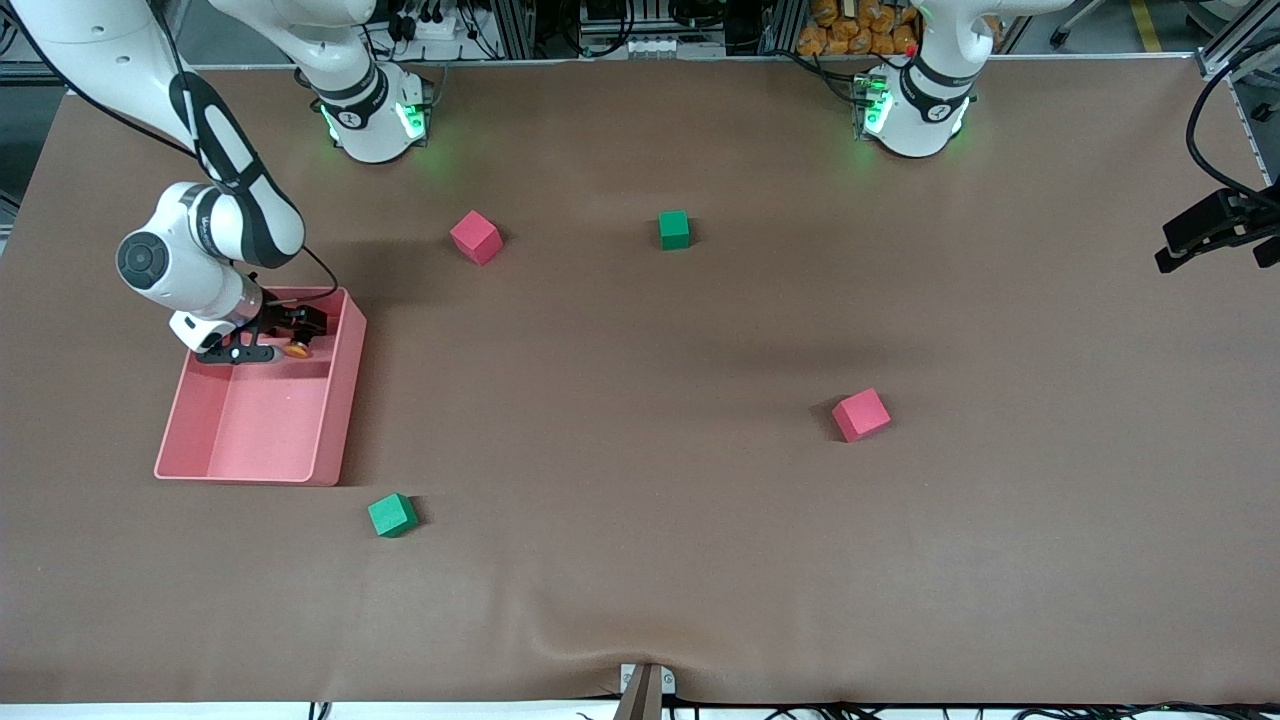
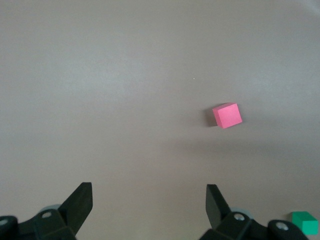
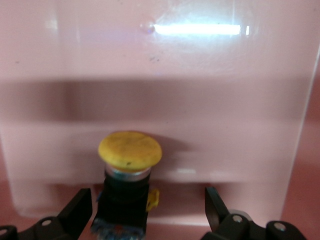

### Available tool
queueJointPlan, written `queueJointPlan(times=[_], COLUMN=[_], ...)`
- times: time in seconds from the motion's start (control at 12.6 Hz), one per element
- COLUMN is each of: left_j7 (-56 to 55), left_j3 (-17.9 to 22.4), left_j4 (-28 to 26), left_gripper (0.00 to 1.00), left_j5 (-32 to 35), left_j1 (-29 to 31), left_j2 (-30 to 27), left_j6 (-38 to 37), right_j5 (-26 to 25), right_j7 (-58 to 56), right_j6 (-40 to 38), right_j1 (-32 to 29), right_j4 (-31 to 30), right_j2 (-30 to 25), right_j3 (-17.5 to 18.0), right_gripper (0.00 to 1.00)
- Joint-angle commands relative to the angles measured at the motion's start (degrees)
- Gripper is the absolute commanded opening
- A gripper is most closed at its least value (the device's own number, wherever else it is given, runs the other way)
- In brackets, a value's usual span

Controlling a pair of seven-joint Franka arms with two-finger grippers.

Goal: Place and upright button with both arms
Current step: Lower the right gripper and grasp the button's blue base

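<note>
The button in the pink tray is ready for my right gripper to close on, as my right gripper's fingers are beside the button's black body [image 3: 125, 194].
The button [image 1: 296, 349] lies in the pink tray [image 1: 345, 385], at the end of it farther from the front camera. In the right wrist view the button [image 3: 129, 150] shows a round yellow-orange cap on a black body, the cap turned away from the gripper toward the tray's open middle [image 3: 200, 100]. My right gripper [image 1: 290, 338] is low inside the tray and open. The button's body sits between its fingers [image 3: 79, 212], close to one and apart from the other. My left gripper [image 2: 149, 205] is open and holds nothing, over bare brown table.
Two red cubes [image 1: 476, 237] [image 1: 860, 415] and two green cubes [image 1: 674, 230] [image 1: 392, 515] lie scattered on the brown table. The left wrist view shows one red cube [image 2: 227, 115] and most of a green cube [image 2: 305, 222]. A black cabled fixture [image 1: 1215, 228] juts in at the left arm's end.
</note>
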Motion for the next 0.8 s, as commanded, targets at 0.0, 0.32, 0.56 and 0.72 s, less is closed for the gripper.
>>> queueJointPlan(times=[0.0, 0.32, 0.56, 0.72], left_j7=[1.6, 1.7, 1.7, 1.6], left_j3=[0.0, -0.1, -0.1, -0.1], left_j4=[0.9, 0.9, 0.9, 0.8], left_gripper=[1.0, 1.0, 1.0, 1.0], left_j5=[-0.6, -0.6, -0.5, -0.6], left_j1=[0.6, 0.6, 0.7, 0.7], left_j2=[0.3, 0.4, 0.4, 0.4], left_j6=[-1.0, -1.0, -1.0, -1.0], right_j5=[-0.5, -0.5, -0.5, -0.5], right_j7=[-0.1, 0.0, -0.1, -0.6], right_j6=[-1.7, -1.4, -1.4, -2.0], right_j1=[-0.1, 0.0, -0.2, -0.2], right_j4=[-1.3, -1.2, -1.2, -1.2], right_j2=[-2.7, -2.1, -1.6, -1.6], right_j3=[0.2, 0.3, 0.3, 0.3], right_gripper=[1.0, 1.0, 0.25, 0.0])
